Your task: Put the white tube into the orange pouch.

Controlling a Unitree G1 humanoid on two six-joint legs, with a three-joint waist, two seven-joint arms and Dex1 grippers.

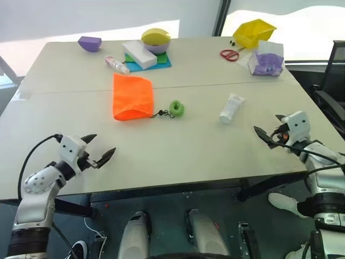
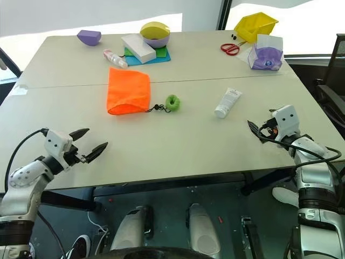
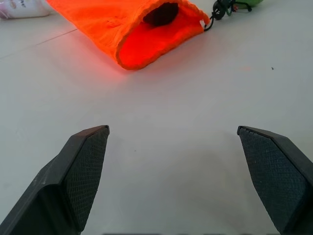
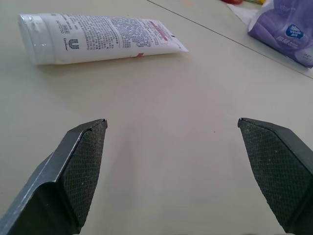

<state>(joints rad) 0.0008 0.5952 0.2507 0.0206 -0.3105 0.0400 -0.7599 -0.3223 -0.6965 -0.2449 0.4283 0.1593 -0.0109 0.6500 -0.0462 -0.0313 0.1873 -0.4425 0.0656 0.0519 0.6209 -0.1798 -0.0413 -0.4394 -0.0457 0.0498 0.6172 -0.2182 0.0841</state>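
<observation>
The left gripper should next pinch the pouch by its opening's edge (image 1: 127,119) (image 3: 128,62), because that edge stands up open while the rest of the pouch lies flat.
The white tube (image 1: 232,108) lies flat on the table right of centre, its cap end toward me; the right wrist view has the tube (image 4: 98,38) lying across, a short way beyond the fingers. My right gripper (image 1: 265,122) hovers open and empty near the table's right front, just short of the tube. The orange pouch (image 1: 132,97) lies left of centre with its mouth facing me, its black cord running to a green ring (image 1: 177,108). My left gripper (image 1: 103,145) is open and empty over the front left, with the pouch (image 3: 132,29) mouth ahead of it.
At the back stand a purple wedge (image 1: 90,43), a white block (image 1: 139,54) on coloured sheets, a yellow-and-purple bowl (image 1: 156,39), a clear bottle (image 1: 117,65), red scissors (image 1: 229,54), a yellow bin (image 1: 253,32) and a purple tissue pack (image 1: 267,59). A black chair (image 1: 334,75) stands at the right.
</observation>
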